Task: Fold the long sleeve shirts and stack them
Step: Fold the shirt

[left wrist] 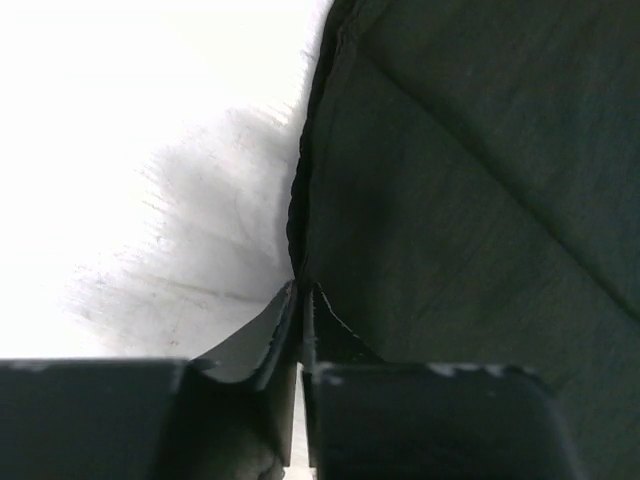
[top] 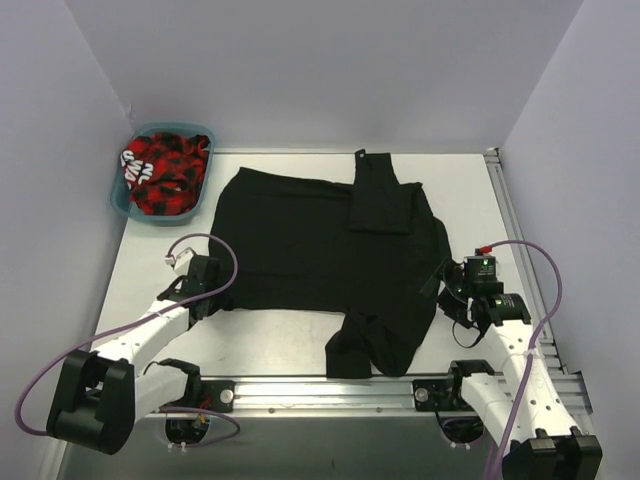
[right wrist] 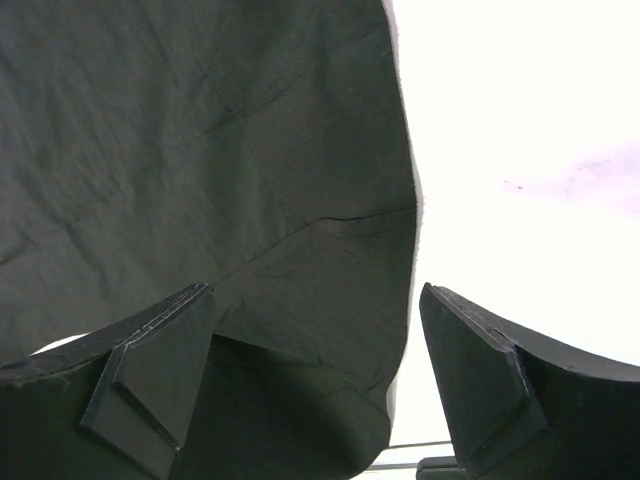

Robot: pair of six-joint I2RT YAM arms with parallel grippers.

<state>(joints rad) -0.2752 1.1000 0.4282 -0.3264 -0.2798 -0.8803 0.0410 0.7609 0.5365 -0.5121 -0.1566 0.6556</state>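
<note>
The shirt's near side needs to be folded inward, so my right gripper should next grab the black shirt's edge [top: 434, 302] [right wrist: 391, 279] beside the bunched sleeve, opposite my left gripper.
A black long sleeve shirt [top: 320, 245] lies spread on the white table, one sleeve folded over its upper right, the other bunched at the near edge. My left gripper [top: 213, 290] is at the shirt's near left corner; in the left wrist view it [left wrist: 300, 300] is shut on the shirt's edge [left wrist: 300, 200]. My right gripper [top: 452, 288] is at the shirt's right side; in the right wrist view it [right wrist: 315, 300] is open, its jaws straddling the shirt's right edge [right wrist: 330, 270] without gripping it.
A teal basket [top: 128, 205] at the back left holds a red and black plaid garment [top: 165, 175]. A metal rail [top: 330, 388] runs along the near edge, another down the right side [top: 520, 240]. Grey walls enclose the table.
</note>
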